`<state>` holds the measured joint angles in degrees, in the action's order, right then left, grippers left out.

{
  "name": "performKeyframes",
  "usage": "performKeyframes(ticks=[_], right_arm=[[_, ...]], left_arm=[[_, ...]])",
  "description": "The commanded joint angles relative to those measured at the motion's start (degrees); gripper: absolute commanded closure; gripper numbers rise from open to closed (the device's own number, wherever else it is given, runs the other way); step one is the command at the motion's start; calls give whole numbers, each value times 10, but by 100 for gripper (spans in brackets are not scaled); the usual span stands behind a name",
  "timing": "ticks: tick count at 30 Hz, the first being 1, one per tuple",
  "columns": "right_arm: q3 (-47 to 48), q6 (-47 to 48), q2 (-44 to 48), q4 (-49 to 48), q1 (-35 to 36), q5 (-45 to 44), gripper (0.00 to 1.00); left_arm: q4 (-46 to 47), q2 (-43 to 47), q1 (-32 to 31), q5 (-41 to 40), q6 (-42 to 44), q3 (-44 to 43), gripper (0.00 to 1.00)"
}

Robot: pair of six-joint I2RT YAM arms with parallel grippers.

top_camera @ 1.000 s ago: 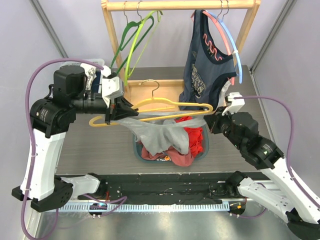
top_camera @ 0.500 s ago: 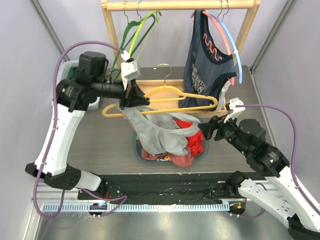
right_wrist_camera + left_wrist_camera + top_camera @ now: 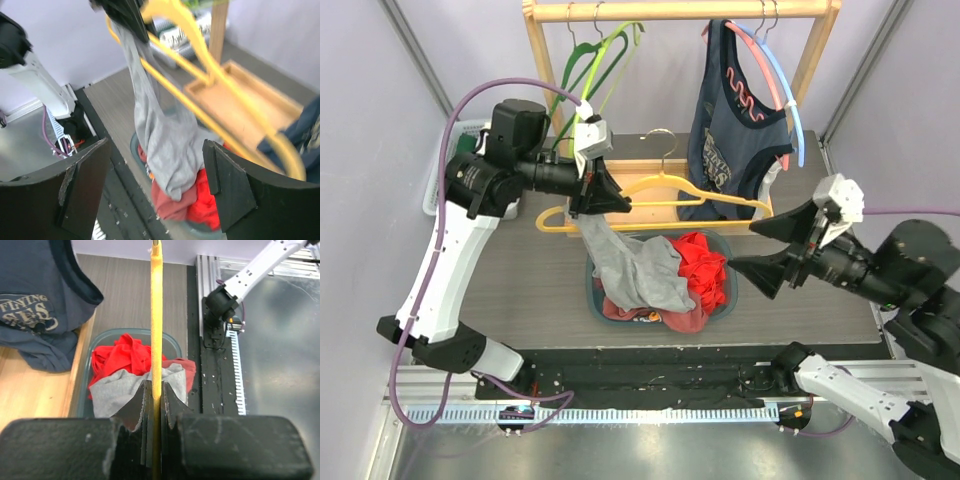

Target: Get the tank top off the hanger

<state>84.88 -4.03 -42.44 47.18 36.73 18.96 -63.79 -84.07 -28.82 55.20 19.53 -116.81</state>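
The right gripper will next grab the yellow hanger (image 3: 665, 178) by its bare half, which leaves the grey tank top's end free for removal.
My left gripper (image 3: 610, 197) (image 3: 156, 390) is shut on the bar of a yellow hanger (image 3: 665, 178) (image 3: 156, 315) (image 3: 175, 14) and holds it level above the table. The grey tank top (image 3: 630, 265) (image 3: 115, 395) (image 3: 160, 140) hangs from the hanger's left part, right at those jaws. Its lower end lies in the basket (image 3: 591, 297). The hanger's right half is bare. My right gripper (image 3: 770, 250) (image 3: 155, 145) stands open to the right of the basket, holding nothing and apart from the cloth.
Red clothes (image 3: 705, 270) fill the basket. Behind it a wooden rack (image 3: 680, 10) carries green hangers (image 3: 590, 80) and a navy tank top (image 3: 730, 140) on blue and pink hangers. A white crate (image 3: 440, 170) sits at the far left.
My right gripper let go of the tank top, opened and drew back to the right. My left arm carried the hanger a little to the right and back, and the grey cloth slid off its right side.
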Motion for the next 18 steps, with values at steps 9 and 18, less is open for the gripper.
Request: performKeyframes(ticks=[9, 18], right_arm=[[113, 127, -120, 69, -1, 98, 20], [86, 115, -145, 28, -1, 176, 27]], left_arm=[[-160, 47, -51, 32, 134, 18, 100], [-160, 51, -63, 31, 135, 21, 100]])
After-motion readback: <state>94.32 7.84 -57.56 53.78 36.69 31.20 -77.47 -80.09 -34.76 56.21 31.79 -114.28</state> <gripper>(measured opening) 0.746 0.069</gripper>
